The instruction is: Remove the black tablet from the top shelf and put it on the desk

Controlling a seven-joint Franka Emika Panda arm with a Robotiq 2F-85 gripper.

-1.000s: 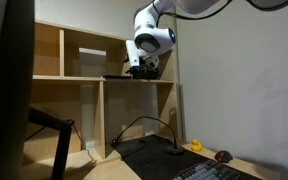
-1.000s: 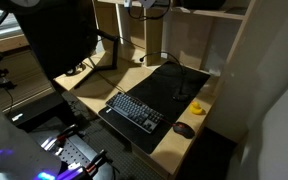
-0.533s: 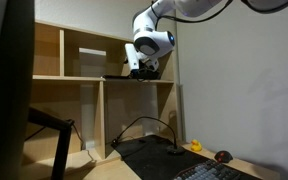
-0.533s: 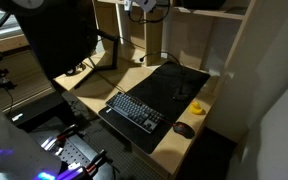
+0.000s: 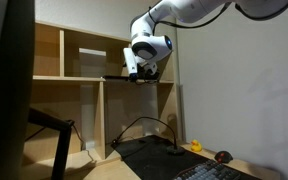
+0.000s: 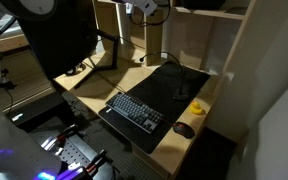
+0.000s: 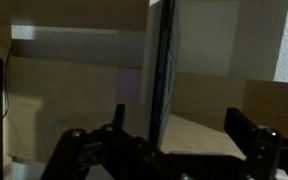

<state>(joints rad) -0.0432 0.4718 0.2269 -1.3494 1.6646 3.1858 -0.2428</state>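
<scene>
My gripper should move about 3 cm outward and about 2 cm down before it closes on the tablet. My fingers are open on either side of the tablet's edge, but they aren't far enough forward yet for a good grip.
The black tablet lies flat on the board of the top shelf, a thin dark sliver in an exterior view. In the wrist view the black tablet shows edge-on as a dark strip. My gripper is open around it. The strip sits nearer one finger, and the opposite finger stands well clear. The gripper hangs at the compartment's mouth, level with the shelf board. It shows at the top edge of an exterior view as the gripper. The pale desk lies below.
On the desk lies a black mat with a keyboard, a mouse and a yellow duck. A dark monitor fills the near side. A cable arches over the desk under the shelf.
The jaws have spread wide apart. The wrist and arm have shifted slightly toward the shelf compartment. The tablet still lies on the shelf board.
</scene>
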